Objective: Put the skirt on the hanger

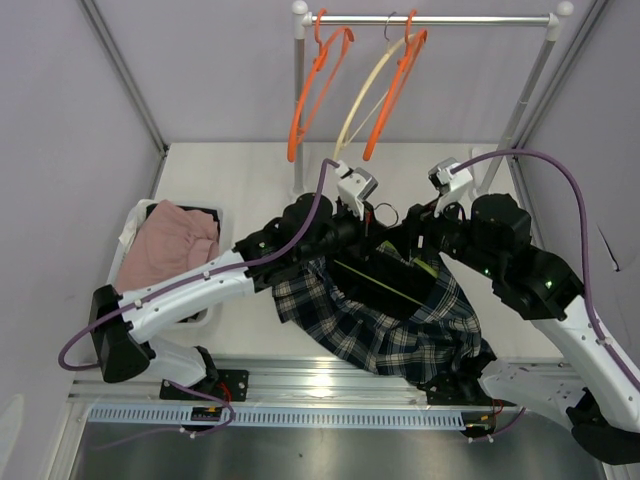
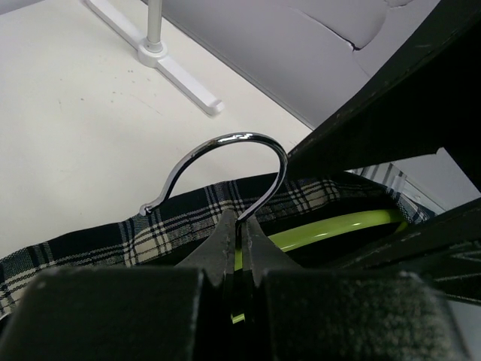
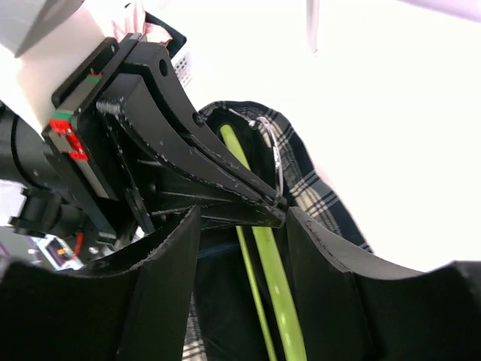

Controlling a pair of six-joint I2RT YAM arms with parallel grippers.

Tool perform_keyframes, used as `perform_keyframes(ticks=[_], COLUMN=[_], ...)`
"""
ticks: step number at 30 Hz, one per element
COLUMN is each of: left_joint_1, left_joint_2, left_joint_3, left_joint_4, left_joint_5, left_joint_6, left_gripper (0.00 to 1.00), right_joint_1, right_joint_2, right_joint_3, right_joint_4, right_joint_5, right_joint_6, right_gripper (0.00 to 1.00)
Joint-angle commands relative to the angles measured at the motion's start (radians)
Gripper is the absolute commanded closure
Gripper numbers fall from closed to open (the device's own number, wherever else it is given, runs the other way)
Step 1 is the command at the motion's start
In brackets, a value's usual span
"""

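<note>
I need to grab the hanger with my right gripper by its green bar [image 2: 338,226] beside the chrome hook, so the chrome hook stays free to hang on the rail.
A dark plaid skirt [image 1: 400,325] hangs over a lime-green hanger [image 1: 385,280] held above the table's middle. My left gripper [image 2: 243,226] is shut on the base of the hanger's chrome hook [image 2: 225,154]; the green bar [image 2: 338,226] and the plaid waistband [image 2: 113,241] show behind it. My right gripper [image 3: 242,218] is open, its fingers [image 3: 331,263] either side of the green hanger [image 3: 274,286] and the skirt's dark inside, right by the left gripper's fingertips [image 3: 248,188]. It holds nothing.
A clothes rail [image 1: 430,20] at the back carries two orange hangers [image 1: 315,85] and a cream one [image 1: 365,95]. A white basket [image 1: 140,225] with pink cloth [image 1: 175,245] stands at the left. The rail's foot [image 2: 176,71] lies on the table.
</note>
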Motion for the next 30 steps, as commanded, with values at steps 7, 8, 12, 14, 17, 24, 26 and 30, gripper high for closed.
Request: perform_keyframes(ticks=[7, 8, 12, 14, 17, 24, 26, 30], left_joint_1=[0.042, 0.044, 0.048, 0.048, 0.05, 0.052, 0.053, 0.053], left_joint_2=[-0.083, -0.083, -0.076, -0.075, -0.072, -0.072, -0.07, -0.063], left_joint_3=[0.019, 0.021, 0.027, 0.028, 0.038, 0.042, 0.058, 0.106], left_joint_4=[0.092, 0.091, 0.091, 0.092, 0.095, 0.095, 0.089, 0.052], left_joint_5=[0.096, 0.098, 0.112, 0.113, 0.116, 0.109, 0.102, 0.064], left_joint_6=[-0.039, -0.039, -0.039, -0.039, -0.042, -0.042, -0.037, -0.027], left_gripper=[1.0, 1.0, 1.0, 1.0, 1.0, 1.0, 1.0, 0.81], right_joint_1=[0.005, 0.005, 0.005, 0.006, 0.006, 0.006, 0.006, 0.006], right_joint_2=[-0.009, -0.012, -0.006, -0.002, 0.003, -0.023, -0.031, -0.037], right_joint_3=[-0.044, -0.053, -0.081, -0.084, -0.088, -0.082, -0.073, -0.029], right_joint_4=[-0.058, -0.059, -0.075, -0.081, -0.082, -0.078, -0.092, -0.121], right_joint_5=[-0.028, -0.033, -0.072, -0.08, -0.082, -0.036, -0.013, 0.026], right_joint_6=[-0.122, -0.124, -0.13, -0.13, -0.127, -0.076, -0.055, -0.024], right_gripper=[0.45, 0.45, 0.47, 0.48, 0.51, 0.98, 1.0, 1.0])
